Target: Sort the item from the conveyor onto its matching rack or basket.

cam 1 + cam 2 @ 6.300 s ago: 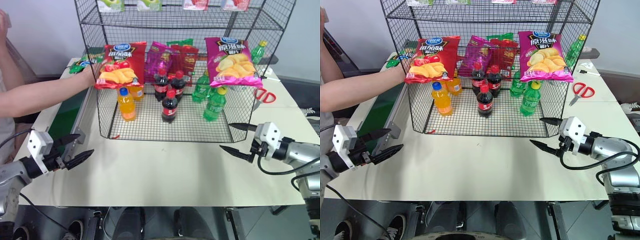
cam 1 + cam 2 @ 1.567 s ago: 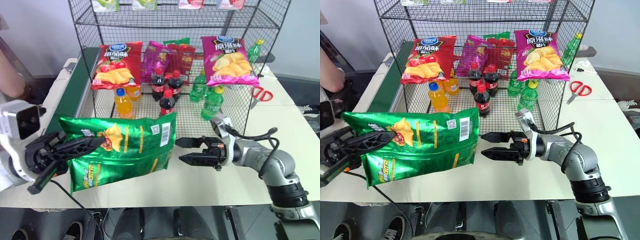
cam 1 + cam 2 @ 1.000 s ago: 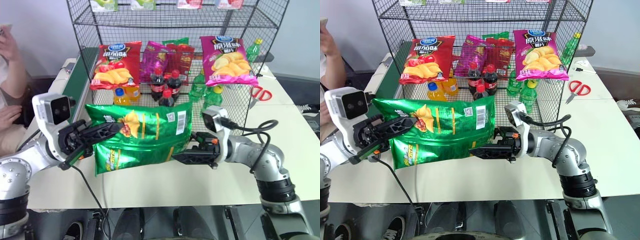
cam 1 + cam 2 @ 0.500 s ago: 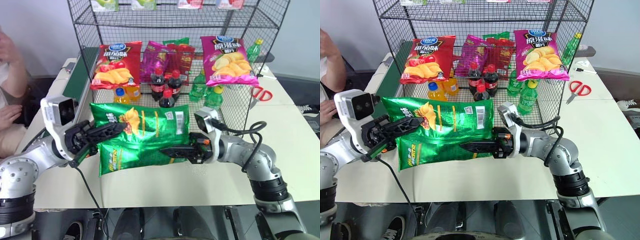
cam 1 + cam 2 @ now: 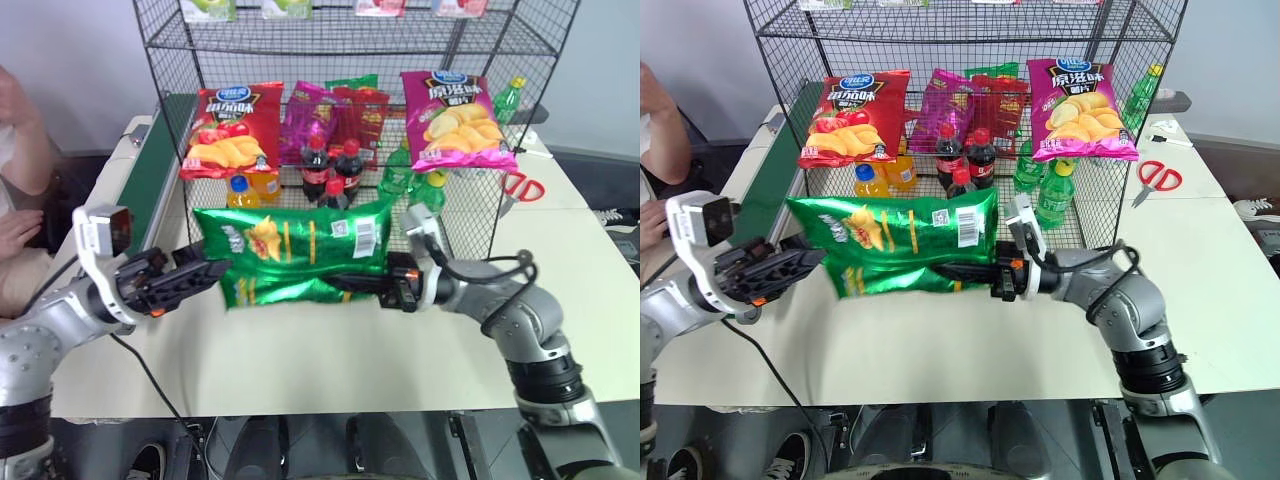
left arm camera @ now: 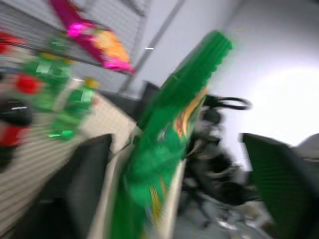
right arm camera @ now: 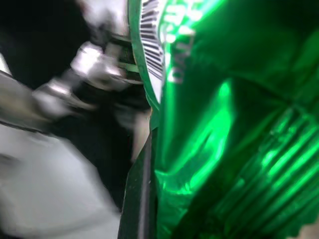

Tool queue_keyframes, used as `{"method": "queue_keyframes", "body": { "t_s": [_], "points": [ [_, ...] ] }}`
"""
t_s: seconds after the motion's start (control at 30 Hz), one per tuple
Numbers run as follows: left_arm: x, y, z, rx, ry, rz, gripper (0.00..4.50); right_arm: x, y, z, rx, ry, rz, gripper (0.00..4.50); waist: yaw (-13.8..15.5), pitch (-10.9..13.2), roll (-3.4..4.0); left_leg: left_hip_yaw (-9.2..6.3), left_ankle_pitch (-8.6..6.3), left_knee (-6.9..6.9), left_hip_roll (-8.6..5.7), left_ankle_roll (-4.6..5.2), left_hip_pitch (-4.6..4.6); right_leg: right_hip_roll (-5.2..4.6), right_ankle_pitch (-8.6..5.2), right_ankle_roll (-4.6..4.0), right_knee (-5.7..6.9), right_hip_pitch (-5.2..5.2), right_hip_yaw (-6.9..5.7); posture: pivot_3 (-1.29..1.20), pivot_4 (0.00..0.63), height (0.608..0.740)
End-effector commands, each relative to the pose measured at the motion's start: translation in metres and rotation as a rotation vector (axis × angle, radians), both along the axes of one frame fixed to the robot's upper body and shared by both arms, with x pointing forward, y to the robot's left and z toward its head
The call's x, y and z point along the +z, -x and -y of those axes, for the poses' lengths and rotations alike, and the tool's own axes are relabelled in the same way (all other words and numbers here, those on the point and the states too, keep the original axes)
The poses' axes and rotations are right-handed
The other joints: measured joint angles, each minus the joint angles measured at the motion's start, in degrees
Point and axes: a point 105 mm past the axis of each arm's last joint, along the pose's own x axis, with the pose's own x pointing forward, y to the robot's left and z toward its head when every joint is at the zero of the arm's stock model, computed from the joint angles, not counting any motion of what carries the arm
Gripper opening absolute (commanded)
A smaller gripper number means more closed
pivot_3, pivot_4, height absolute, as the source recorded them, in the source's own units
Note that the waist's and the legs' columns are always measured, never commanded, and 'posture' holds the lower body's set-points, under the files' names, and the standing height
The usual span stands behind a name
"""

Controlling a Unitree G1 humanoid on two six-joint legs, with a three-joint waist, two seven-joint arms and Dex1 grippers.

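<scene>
The green chip bag [image 5: 300, 250] is short of the wire rack's shelf. My right gripper should move the bag about 14 cm outward, toward the shelf, and about 5 cm up before opening to let go.
The item, a glossy green chip bag [image 5: 300, 250], hangs lengthwise above the table just in front of the rack [image 5: 170, 60]. My right gripper [image 5: 345, 284] is shut on its lower edge from the right; in the right wrist view the bag [image 7: 224, 124] lies against one finger [image 7: 137, 199]. My left gripper [image 5: 205, 272] stands open at the bag's left end, not gripping it. In the left wrist view its fingers [image 6: 84, 179] are spread wide, with the bag [image 6: 169, 139] between and beyond them. The conveyor [image 5: 150, 180] runs along the table's left side.
On the rack hang a red chip bag [image 5: 236, 130] and a magenta chip bag [image 5: 458, 107], with cola bottles [image 5: 325, 170], two orange bottles [image 5: 240, 192] and green bottles [image 5: 402, 172] on its floor. Scissors [image 5: 525, 187] lie at the right. A person's arm [image 5: 15, 150] is at the far left.
My left gripper has opened, let go of the bag and drawn back to the left. The right gripper keeps its hold, and the bag now sits a little higher and flatter.
</scene>
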Motion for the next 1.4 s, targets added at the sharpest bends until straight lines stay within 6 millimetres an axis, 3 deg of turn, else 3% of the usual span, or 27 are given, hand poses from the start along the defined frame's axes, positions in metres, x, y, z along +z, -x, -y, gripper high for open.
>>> {"method": "queue_keyframes", "body": {
  "t_s": [0.03, 0.13, 0.27, 0.33, 0.47, 0.57, 0.77, 1.03, 1.4],
  "points": [
    [0.001, -0.012, -0.019, 0.207, -0.094, 0.17, 4.44, 0.046, 0.001, 0.004, -0.136, 0.036, 0.499, 0.0, 0.12, 0.0, 0.01, 0.0, 0.02, 0.0, -0.01, -0.04, -0.11, 0.0, 0.0, 0.0, 0.02, -0.12, 0.0, 0.0, 0.15, 0.739],
    [-0.002, -0.021, -0.025, 0.302, -0.107, 0.205, 4.44, 0.073, -0.012, 0.01, -0.334, 0.033, 0.748, 0.0, 0.12, -0.01, -0.02, 0.0, 0.06, 0.08, -0.01, -0.1, -0.32, 0.01, 0.01, 0.02, 0.06, -0.3, -0.02, 0.0, 0.15, 0.739],
    [0.001, -0.025, -0.022, 0.311, -0.08, 0.231, 4.44, 0.089, -0.022, 0.022, -0.519, 0.06, 1.004, 0.0, 0.33, -0.03, -0.05, -0.02, 0.07, 0.1, -0.01, -0.11, -0.37, 0.01, 0.01, 0.02, 0.07, -0.33, -0.05, 0.0, 0.15, 0.739],
    [0.0, -0.028, -0.019, 0.307, -0.091, 0.241, 4.44, 0.094, -0.028, 0.029, -0.599, 0.076, 1.09, 0.0, 0.32, -0.03, -0.05, -0.02, 0.07, 0.12, -0.01, -0.12, -0.39, 0.0, 0.01, 0.02, 0.07, -0.33, -0.06, 0.0, 0.15, 0.739],
    [-0.002, -0.032, -0.015, 0.303, -0.113, 0.252, 4.44, 0.079, -0.064, 0.049, -0.799, 0.385, 1.266, 0.0, 0.26, -0.03, -0.05, -0.01, 0.09, 0.2, -0.03, -0.14, -0.39, -0.01, 0.02, 0.02, 0.13, -0.32, -0.05, 0.0, 0.15, 0.739],
    [-0.004, -0.032, -0.012, 0.309, -0.155, 0.272, 4.44, 0.063, -0.093, 0.06, -0.892, 0.584, 1.264, 0.0, -0.13, -0.03, -0.05, 0.0, 0.17, 0.21, -0.02, -0.28, -0.38, 0.01, 0.01, 0.01, 0.17, -0.34, -0.04, 0.0, 0.15, 0.739],
    [-0.01, -0.039, -0.021, 0.441, -0.345, 0.448, 4.44, 0.071, -0.116, 0.058, -1.071, 0.697, 1.286, 0.0, -0.17, -0.02, -0.03, 0.06, 0.43, 0.11, 0.11, -0.69, -0.51, 0.25, 0.01, 0.0, 0.3, -0.65, 0.12, 0.0, 0.15, 0.739],
    [-0.014, -0.028, -0.014, 0.429, -0.343, 0.449, 4.44, 0.062, -0.119, 0.032, -1.102, 0.677, 1.234, 0.0, -0.09, -0.03, -0.05, 0.08, 0.4, 0.13, 0.11, -0.64, -0.6, 0.19, 0.01, 0.0, 0.35, -0.72, 0.13, 0.0, 0.15, 0.739],
    [-0.018, -0.031, -0.008, 0.446, -0.335, 0.442, 4.44, 0.071, -0.133, 0.018, -1.193, 0.614, 1.137, 0.0, -0.22, -0.03, -0.05, 0.09, 0.34, 0.23, 0.1, -0.51, -0.6, 0.21, 0.01, -0.01, 0.95, -1.0, 0.19, 0.0, 0.15, 0.739]
  ]
}}
